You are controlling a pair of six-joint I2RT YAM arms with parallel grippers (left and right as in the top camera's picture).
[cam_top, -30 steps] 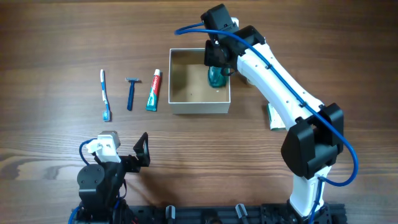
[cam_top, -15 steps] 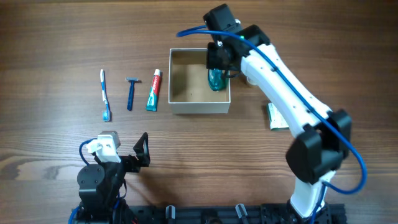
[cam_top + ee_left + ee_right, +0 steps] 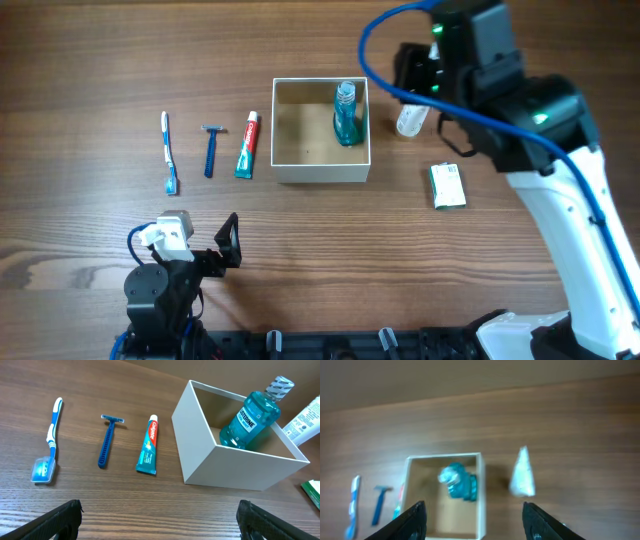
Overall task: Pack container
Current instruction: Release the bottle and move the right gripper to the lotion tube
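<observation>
I should reach the white tube with my right gripper and grab its thin pointed end [image 3: 523, 455]. Then its wide end stays free to go into the container.
The container [image 3: 321, 173], a square white-walled box with a tan inside, sits at the table's middle back; it shows in the left wrist view [image 3: 200, 440] and the right wrist view [image 3: 481, 495]. A teal mouthwash bottle [image 3: 346, 113] stands inside it at the right [image 3: 250, 420] [image 3: 459, 481]. My right gripper [image 3: 474, 520] is open and empty, raised high above the container's right side; in the overhead view its fingers are hidden by the arm. My left gripper [image 3: 159, 520] is open and empty, low near the front edge [image 3: 228, 246].
Left of the container lie a toothbrush [image 3: 168, 152], a blue razor [image 3: 210, 149] and a toothpaste tube [image 3: 246, 146]. A white tube [image 3: 411, 120] lies right of the container, and a small green-and-white packet [image 3: 447, 185] lies further front right.
My right gripper let go of the mouthwash bottle inside the container, rose and drew back to the right. The bottle stays standing in the box. The left arm has not moved.
</observation>
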